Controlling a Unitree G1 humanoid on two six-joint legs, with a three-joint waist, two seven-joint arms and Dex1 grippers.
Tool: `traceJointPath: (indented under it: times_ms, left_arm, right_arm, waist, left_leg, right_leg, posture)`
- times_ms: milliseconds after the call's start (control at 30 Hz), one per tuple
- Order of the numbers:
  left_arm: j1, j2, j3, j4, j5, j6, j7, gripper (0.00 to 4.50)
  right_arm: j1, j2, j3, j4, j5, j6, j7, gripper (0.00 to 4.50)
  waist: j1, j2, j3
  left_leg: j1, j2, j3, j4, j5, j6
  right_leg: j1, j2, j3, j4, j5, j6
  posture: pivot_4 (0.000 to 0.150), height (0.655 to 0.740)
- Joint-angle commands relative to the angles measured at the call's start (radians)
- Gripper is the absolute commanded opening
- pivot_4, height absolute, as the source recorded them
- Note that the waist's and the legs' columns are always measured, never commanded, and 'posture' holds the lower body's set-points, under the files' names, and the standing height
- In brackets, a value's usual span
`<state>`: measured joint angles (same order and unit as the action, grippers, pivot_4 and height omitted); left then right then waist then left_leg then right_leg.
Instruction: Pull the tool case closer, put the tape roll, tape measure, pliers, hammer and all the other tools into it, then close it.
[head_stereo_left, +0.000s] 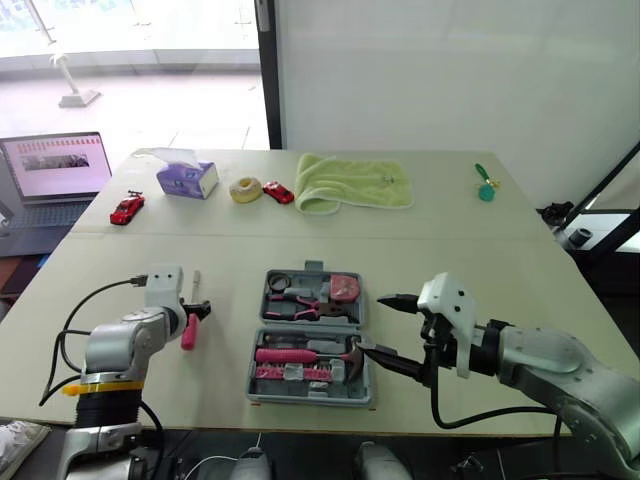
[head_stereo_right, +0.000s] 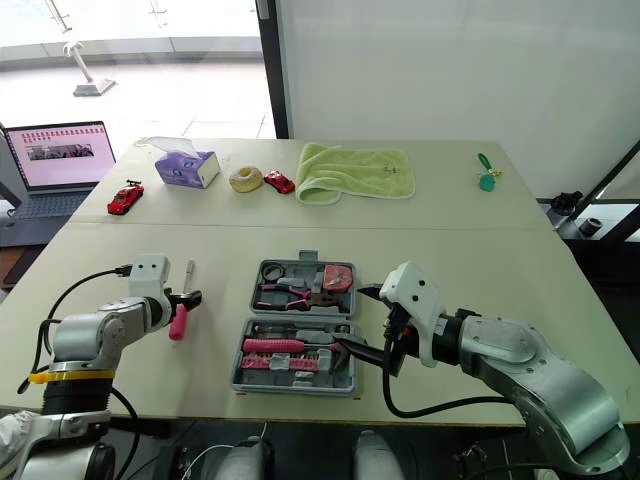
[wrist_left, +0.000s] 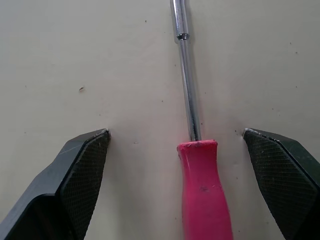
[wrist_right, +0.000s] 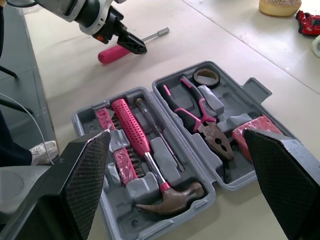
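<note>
My left gripper grabs the screwdriver by its red handle's shaft end (head_stereo_left: 191, 321) next, near mid-length, since a long steel shaft stretches from the handle.
The grey tool case (head_stereo_left: 252, 370) lies open near the table's front edge. In it are a pink-handled hammer (wrist_right: 131, 126), pliers (wrist_right: 200, 117), a dark tape roll (wrist_right: 206, 76) and a red tape measure (wrist_right: 255, 127). A pink-handled screwdriver (wrist_left: 202, 185) lies on the table left of the case. My left gripper (wrist_left: 176, 135) is open and low over it, one finger on each side of the handle's top. My right gripper (head_stereo_left: 383, 325) is open just right of the case, its fingers pointing at the case's right edge.
Along the table's far side are a red toy car (head_stereo_left: 127, 208), a tissue box (head_stereo_left: 188, 180), a cream ring (head_stereo_left: 245, 188), a second red car (head_stereo_left: 279, 192), a green towel (head_stereo_left: 350, 180) and a small green object (head_stereo_left: 486, 186). A laptop (head_stereo_left: 55, 170) stands beyond the left edge.
</note>
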<state>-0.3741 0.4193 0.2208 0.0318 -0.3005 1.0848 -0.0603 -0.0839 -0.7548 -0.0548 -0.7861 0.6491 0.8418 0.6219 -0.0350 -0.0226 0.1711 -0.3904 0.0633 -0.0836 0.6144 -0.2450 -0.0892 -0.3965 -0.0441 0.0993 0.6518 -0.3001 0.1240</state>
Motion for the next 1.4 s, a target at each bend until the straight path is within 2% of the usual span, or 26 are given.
traceJointPath:
  times_ms: [33, 267, 367, 533, 567, 600, 967, 1100, 1167, 1233, 1333, 1400]
  left_arm:
    - [0.017, -0.038, 0.007, 0.028, 0.005, 0.043, 0.007, 4.50]
    - [0.067, -0.078, 0.029, -0.050, 0.008, 0.088, 0.014, 4.50]
    - [0.070, -0.093, 0.050, -0.057, 0.012, 0.082, 0.020, 3.68]
    - [0.061, -0.110, 0.075, -0.043, 0.023, 0.046, 0.015, 1.08]
    - [0.055, -0.113, 0.078, -0.029, 0.025, 0.029, 0.012, 0.67]
    - [0.052, -0.120, 0.084, -0.021, 0.027, 0.012, 0.013, 0.58]
    - [0.063, -0.094, 0.020, -0.039, 0.076, -0.011, 0.003, 0.58]
    - [0.052, -0.089, 0.016, 0.027, 0.087, -0.039, -0.011, 0.58]
    - [0.050, -0.094, 0.010, 0.053, 0.087, -0.050, -0.018, 1.64]
    - [0.047, -0.101, 0.010, 0.086, 0.089, -0.068, -0.018, 2.32]
    - [0.035, -0.108, 0.022, 0.118, 0.088, -0.092, -0.016, 3.78]
    - [0.027, -0.109, 0.020, 0.131, 0.089, -0.104, -0.019, 3.78]
  right_arm:
    - [-0.004, -0.005, -0.012, -0.047, 0.011, 0.002, -0.017, 4.46]
    - [-0.026, -0.012, -0.010, -0.042, 0.029, 0.023, -0.016, 4.46]
    - [-0.038, -0.017, 0.000, -0.028, 0.021, 0.023, -0.013, 4.50]
    - [-0.038, -0.018, 0.004, -0.019, 0.020, 0.020, -0.012, 4.50]
    - [-0.038, -0.016, 0.008, -0.011, 0.017, 0.018, -0.011, 4.50]
    - [-0.038, -0.015, 0.013, -0.006, 0.011, 0.013, -0.011, 4.50]
    - [-0.036, -0.012, 0.034, 0.011, -0.016, 0.002, -0.006, 4.50]
    - [-0.049, -0.004, 0.046, 0.017, -0.027, 0.003, -0.017, 4.50]
    - [-0.052, -0.005, 0.041, 0.012, -0.019, 0.010, -0.019, 4.50]
    - [-0.047, -0.010, 0.037, 0.008, -0.019, 0.016, -0.022, 4.50]
    - [-0.044, -0.011, 0.030, 0.007, -0.017, 0.021, -0.026, 4.50]
    - [-0.048, -0.011, 0.031, 0.012, -0.019, 0.019, -0.026, 4.50]
  waist:
    - [0.002, 0.001, -0.001]
    - [0.001, 0.002, -0.001]
    - [0.000, 0.003, -0.002]
    - [0.007, 0.003, -0.002]
    - [0.012, 0.003, -0.002]
    - [0.016, 0.004, -0.002]
    - [0.022, 0.006, -0.004]
    - [0.022, 0.007, -0.004]
    - [0.023, 0.008, -0.005]
    - [0.022, 0.009, -0.005]
    - [0.020, 0.012, -0.007]
    - [0.018, 0.015, -0.009]
  left_leg:
    - [0.000, 0.000, 0.000, 0.000, 0.000, 0.000]
    - [0.000, -0.001, 0.000, 0.000, 0.000, 0.000]
    - [0.001, -0.001, 0.000, 0.000, 0.000, 0.000]
    - [0.001, -0.001, 0.000, 0.000, 0.000, 0.000]
    - [0.001, -0.001, 0.000, 0.000, 0.000, 0.000]
    - [0.001, -0.001, 0.000, 0.000, 0.000, 0.000]
    - [0.002, -0.002, 0.000, 0.000, 0.000, 0.000]
    - [0.002, -0.002, 0.000, 0.000, 0.000, 0.000]
    - [0.003, -0.001, 0.000, 0.000, 0.000, 0.000]
    - [0.003, -0.002, 0.000, 0.000, 0.000, 0.000]
    - [0.003, -0.002, 0.000, 0.000, 0.000, 0.000]
    - [0.004, -0.001, 0.000, 0.000, 0.000, 0.000]
  right_leg:
    - [0.000, 0.000, 0.000, 0.000, 0.000, 0.000]
    - [0.000, -0.001, 0.000, 0.000, 0.000, 0.000]
    - [0.001, -0.001, 0.000, 0.000, 0.000, 0.000]
    - [0.001, -0.001, 0.000, -0.001, 0.000, 0.000]
    - [0.001, -0.001, 0.000, -0.001, 0.000, 0.000]
    - [0.002, -0.001, 0.000, -0.001, 0.000, 0.000]
    - [0.003, -0.001, 0.000, -0.001, 0.000, 0.000]
    - [0.003, -0.001, 0.000, -0.001, 0.000, 0.000]
    - [0.003, -0.001, 0.000, -0.001, 0.000, 0.000]
    - [0.004, -0.001, 0.000, -0.001, 0.000, 0.000]
    - [0.004, -0.001, 0.000, -0.002, 0.000, 0.000]
    - [0.004, -0.001, 0.000, -0.002, 0.000, 0.000]
  posture:
    - [0.150, 0.7400]
    - [0.150, 0.7400]
    - [0.150, 0.7400]
    - [0.150, 0.7400]
    - [0.150, 0.7400]
    - [0.150, 0.7400]
    - [0.150, 0.7400]
    - [0.150, 0.7400]
    - [0.150, 0.7400]
    - [0.150, 0.7400]
    - [0.150, 0.7400]
    - [0.150, 0.7400]
